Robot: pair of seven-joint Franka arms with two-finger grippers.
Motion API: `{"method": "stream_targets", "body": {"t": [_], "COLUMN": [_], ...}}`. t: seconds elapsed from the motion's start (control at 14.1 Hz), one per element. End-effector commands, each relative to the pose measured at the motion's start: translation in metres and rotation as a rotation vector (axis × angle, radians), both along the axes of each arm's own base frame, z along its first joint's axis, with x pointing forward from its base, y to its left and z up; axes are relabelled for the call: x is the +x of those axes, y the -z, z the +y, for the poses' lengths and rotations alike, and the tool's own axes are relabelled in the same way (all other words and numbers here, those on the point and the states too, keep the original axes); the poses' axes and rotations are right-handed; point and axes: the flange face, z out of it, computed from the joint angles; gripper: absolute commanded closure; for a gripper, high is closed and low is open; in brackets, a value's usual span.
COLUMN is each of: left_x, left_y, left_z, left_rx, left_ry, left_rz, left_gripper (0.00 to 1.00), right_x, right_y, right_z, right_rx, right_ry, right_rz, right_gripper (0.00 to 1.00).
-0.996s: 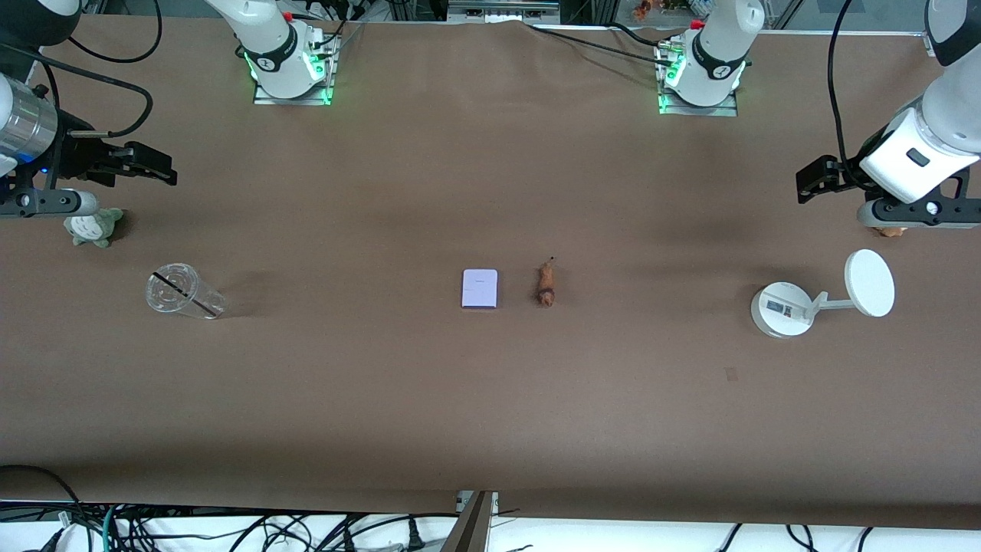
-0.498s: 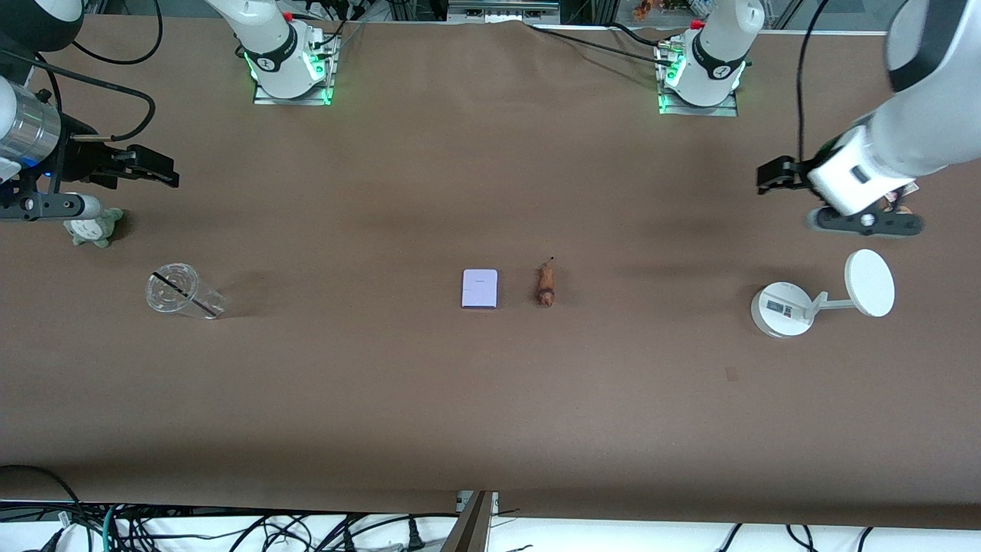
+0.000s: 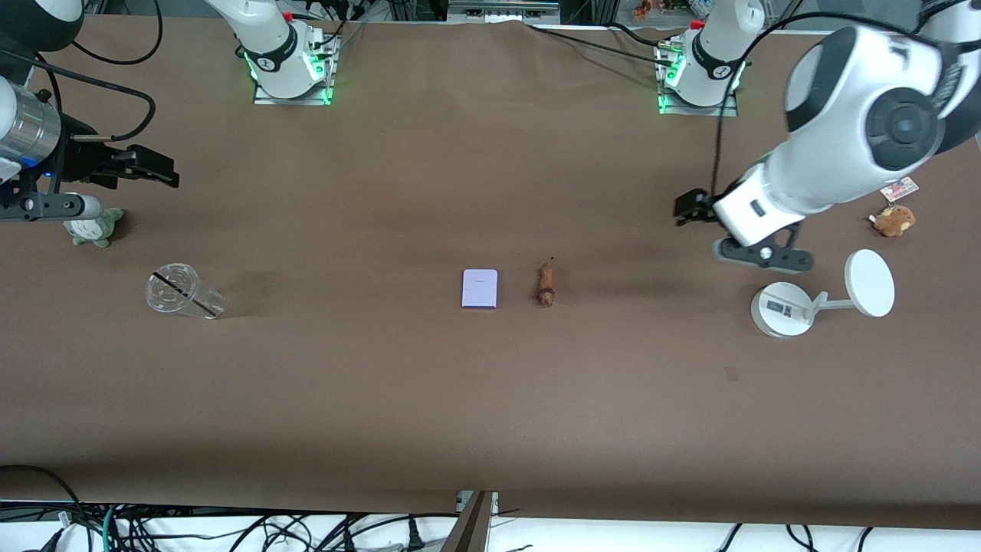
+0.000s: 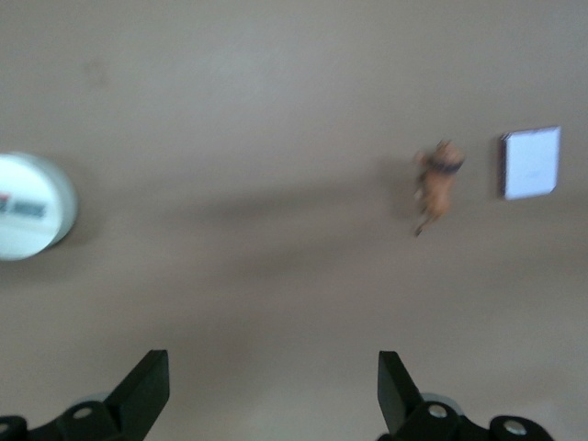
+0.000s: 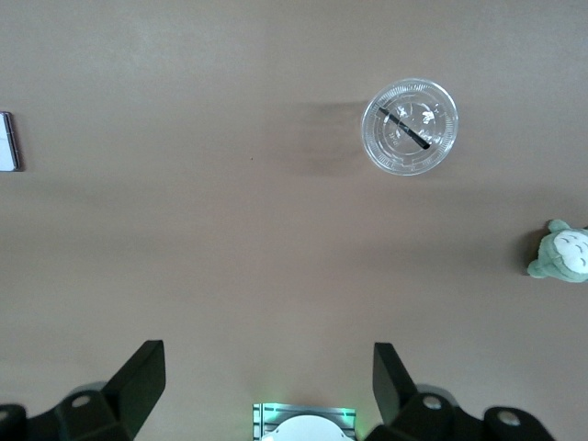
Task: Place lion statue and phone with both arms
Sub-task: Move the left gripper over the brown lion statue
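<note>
I should grab the lion statue by its body behind the mane (image 3: 546, 280) with my left gripper next. That leaves the lion statue's head (image 3: 546, 298) free for placing.
The lion statue (image 3: 546, 284), a tiny orange-brown figurine, lies at the table's middle beside the pale lavender phone (image 3: 480, 288); the phone is toward the right arm's end. Both show in the left wrist view, the lion (image 4: 438, 184) and the phone (image 4: 531, 163). My left gripper (image 3: 687, 208) is open and empty, up over bare table between the lion and the white stand. My right gripper (image 3: 157, 169) is open and empty, waiting at the right arm's end above the grey-green plush. An edge of the phone (image 5: 7, 141) shows in the right wrist view.
A clear plastic cup (image 3: 182, 291) with a dark straw lies toward the right arm's end, with a grey-green plush (image 3: 93, 227) beside it. A white round-based stand with a disc (image 3: 821, 297) and a brown plush with a card tag (image 3: 893, 219) sit toward the left arm's end.
My left arm has swung from the table's end toward the middle, uncovering the brown plush. My right arm has stayed almost still. The lion and phone have not moved.
</note>
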Motion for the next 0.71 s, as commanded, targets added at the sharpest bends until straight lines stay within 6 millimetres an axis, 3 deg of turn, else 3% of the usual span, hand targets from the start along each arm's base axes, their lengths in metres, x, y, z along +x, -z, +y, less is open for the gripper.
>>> {"method": "stream_targets", "body": {"t": [0.0,0.21,0.28,0.5,0.64], "left_x": [0.004,-0.009,-0.013,-0.018,-0.027], "left_y": [0.029,0.082,0.098,0.12,0.163], "left_z": [-0.053,-0.13,-0.148,-0.168,-0.193], "left_rx": [-0.061,-0.078,-0.067,-0.011,-0.016], "left_ry": [0.017,-0.008,-0.031,-0.093,-0.08], "left_rz": [-0.03,-0.078,-0.108,-0.175,-0.217], "left_gripper": [0.0,0.0,0.0,0.0,0.0], "right_x": [0.002,0.002,0.002,0.002,0.002], "right_y": [-0.005,-0.005,-0.005,-0.005,-0.005], "right_z": [0.001,0.001,0.001,0.001,0.001], "right_rx": [0.008,0.008,0.008,0.008,0.008], "right_ry": [-0.005,-0.005,-0.005,-0.005,-0.005], "right_rz": [0.0,0.001,0.001,0.001,0.003], "right_gripper": [0.0,0.0,0.0,0.0,0.0]}}
